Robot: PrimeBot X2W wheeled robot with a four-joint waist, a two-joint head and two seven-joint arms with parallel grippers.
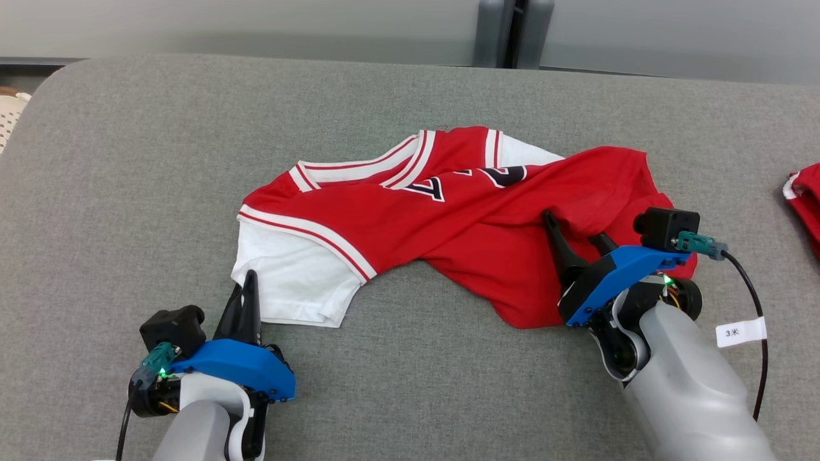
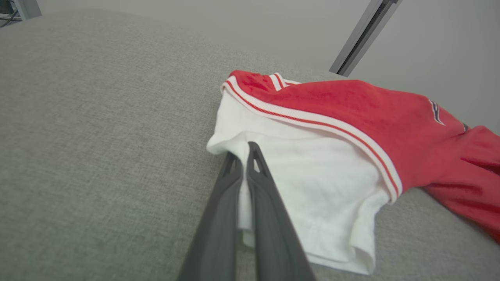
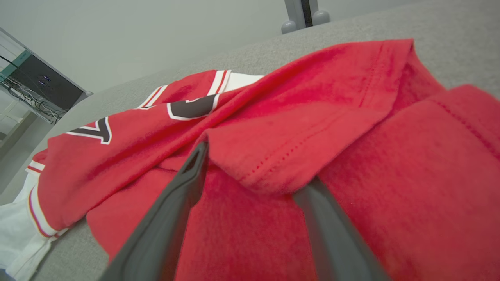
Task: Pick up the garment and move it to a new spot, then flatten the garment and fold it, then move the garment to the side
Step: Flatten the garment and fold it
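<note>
My right gripper grabs the jersey [image 1: 448, 218] by its near hem corner [image 1: 582, 229] next. That hem corner stands up in a fold while the red cloth beneath lies flat.
A red jersey [image 1: 448, 218] with white striped trim, dark numerals and white sleeves lies crumpled on the grey table [image 1: 128, 192]. My left gripper [image 1: 246, 282] is at the lower left, shut on the edge of the white sleeve [image 1: 288, 275]. In the left wrist view the left gripper [image 2: 244, 150] pinches a strip of the white sleeve [image 2: 312, 175] between its fingers. My right gripper [image 1: 573, 227] rests on the jersey's red lower part, open. In the right wrist view a fold of the red hem [image 3: 297, 148] lies across the right gripper [image 3: 254, 168], covering one fingertip.
Another red and white garment [image 1: 806, 198] pokes in at the table's right edge. A cable with a white tag [image 1: 740, 331] hangs from my right wrist. A grey post [image 1: 512, 32] stands behind the table, whose rounded left corner is at the far left.
</note>
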